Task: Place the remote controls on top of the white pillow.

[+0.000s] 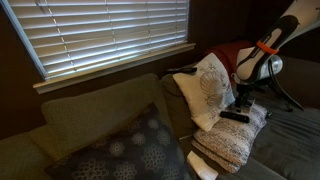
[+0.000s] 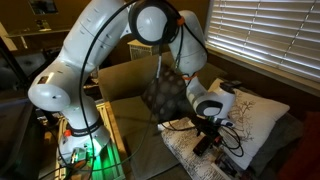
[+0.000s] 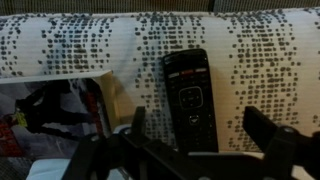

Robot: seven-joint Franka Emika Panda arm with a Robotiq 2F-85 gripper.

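The remote (image 3: pixel 195 121) is in line between my fingertips but below them, so my gripper would miss it if it closed now. My gripper needs to first go lower.
A slim black remote control (image 3: pixel 190 92) lies lengthwise on the cream knitted bundle (image 3: pixel 70 45). It also shows in an exterior view (image 1: pixel 235 116). My gripper (image 3: pixel 200 130) is open just above it, one finger on each side of the remote's near end; it shows in both exterior views (image 1: pixel 243 100) (image 2: pixel 207 137). The white pillow (image 1: pixel 210 85) with the grey medallion print leans upright right behind the bundle and shows in both exterior views (image 2: pixel 258 115). I see one other remote, black, at the top edge of the white pillow.
A dark grey floral cushion (image 1: pixel 130 150) (image 2: pixel 165 92) rests on the sofa beside the pillows. A tripod (image 1: pixel 285 95) stands near the arm. Window blinds (image 1: pixel 100 30) are behind. Black straps and clutter (image 3: pixel 45 110) lie below the bundle's edge.
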